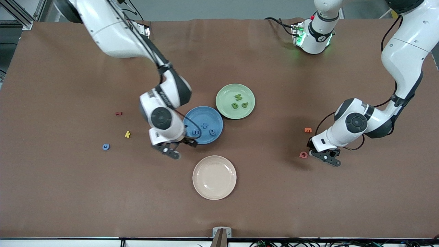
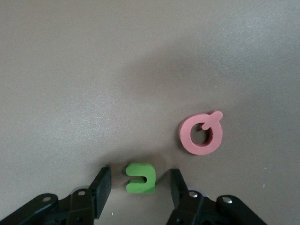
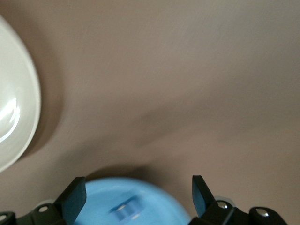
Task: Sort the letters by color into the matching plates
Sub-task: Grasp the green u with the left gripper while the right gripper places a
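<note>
The loose blue letter needs to be sorted onto the blue plate (image 1: 192, 118) (image 3: 131, 201), so my right gripper needs to grab it by its rounded outer sides next.
The blue plate (image 1: 192, 118) holds three blue letters (image 1: 204, 125). The pale green plate (image 1: 226, 92) holds three green letters (image 1: 238, 97). One blue letter (image 1: 106, 146) lies on the table toward the right arm's end. My left gripper (image 1: 325, 157) is low at the table, and in the left wrist view it (image 2: 139, 174) is open with a finger on each side of a green letter (image 2: 140, 178), which is hidden in the front view. My right gripper (image 1: 170, 151) is open and empty over the blue plate's rim (image 3: 154, 197). A blue letter (image 3: 125, 210) shows in the right wrist view.
A pink letter (image 1: 304, 154) lies right beside the left gripper and also shows in the left wrist view (image 2: 201, 133). An orange letter (image 1: 308, 130) lies close by. A cream plate (image 1: 214, 177) sits nearer the camera than the blue plate. Yellow (image 1: 127, 134) and dark red (image 1: 118, 113) letters lie toward the right arm's end.
</note>
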`<act>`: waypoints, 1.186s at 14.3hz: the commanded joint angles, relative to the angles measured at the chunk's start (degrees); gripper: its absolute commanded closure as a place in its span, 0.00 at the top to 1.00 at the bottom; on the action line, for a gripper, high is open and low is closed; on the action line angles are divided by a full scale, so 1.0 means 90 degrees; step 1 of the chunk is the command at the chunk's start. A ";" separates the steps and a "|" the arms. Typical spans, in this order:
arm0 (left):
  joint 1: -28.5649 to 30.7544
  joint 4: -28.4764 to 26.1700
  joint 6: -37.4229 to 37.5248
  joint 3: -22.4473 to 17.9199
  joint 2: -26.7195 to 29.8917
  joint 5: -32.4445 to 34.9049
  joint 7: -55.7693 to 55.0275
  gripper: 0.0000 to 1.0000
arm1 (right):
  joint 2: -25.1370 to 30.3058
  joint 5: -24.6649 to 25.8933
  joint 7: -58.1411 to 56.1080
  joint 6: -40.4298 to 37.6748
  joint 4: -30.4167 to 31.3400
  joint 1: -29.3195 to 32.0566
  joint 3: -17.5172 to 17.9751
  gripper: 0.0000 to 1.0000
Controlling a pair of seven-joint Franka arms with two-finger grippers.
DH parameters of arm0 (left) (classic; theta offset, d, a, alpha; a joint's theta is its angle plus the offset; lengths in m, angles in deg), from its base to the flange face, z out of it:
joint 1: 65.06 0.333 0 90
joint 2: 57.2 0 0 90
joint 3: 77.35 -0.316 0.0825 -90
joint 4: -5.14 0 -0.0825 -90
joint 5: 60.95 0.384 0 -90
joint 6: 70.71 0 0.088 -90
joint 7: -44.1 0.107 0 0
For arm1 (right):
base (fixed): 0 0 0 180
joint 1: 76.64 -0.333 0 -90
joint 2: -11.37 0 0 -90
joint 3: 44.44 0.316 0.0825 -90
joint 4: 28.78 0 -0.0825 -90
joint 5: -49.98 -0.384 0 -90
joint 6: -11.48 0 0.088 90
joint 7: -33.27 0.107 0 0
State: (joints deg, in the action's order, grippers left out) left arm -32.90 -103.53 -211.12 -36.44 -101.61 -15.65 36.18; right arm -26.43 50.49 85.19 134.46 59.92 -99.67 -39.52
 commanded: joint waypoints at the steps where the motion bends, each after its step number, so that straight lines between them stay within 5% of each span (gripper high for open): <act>1: 0.0020 -0.0025 -0.0053 0.0005 0.0002 -0.0023 0.0079 0.35 | 0.0751 0.0060 -0.1359 0.0046 0.0952 0.0789 0.0126 1.00; 4: 0.0088 -0.0025 -0.0044 0.0005 0.0031 -0.0023 0.0128 0.01 | 0.1123 0.0070 -0.3126 0.0104 0.1539 0.1803 0.0117 1.00; 9: 0.0166 0.0004 0.0530 0.0413 0.0314 -0.0042 0.0002 0.01 | 0.1104 0.0119 -0.5443 0.1031 0.2097 0.3191 0.0117 1.00; 17: 0.0313 0.0278 0.2104 0.1800 0.0344 -0.1029 -0.0884 0.00 | 0.0626 0.0812 -0.5720 0.2134 0.2253 0.3711 0.0117 1.00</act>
State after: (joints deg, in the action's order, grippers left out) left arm -30.24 -101.01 -194.78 -22.31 -99.36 -23.28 31.26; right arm -20.15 55.80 33.97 150.95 78.94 -68.15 -39.73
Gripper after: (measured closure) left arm 0.722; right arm 0.000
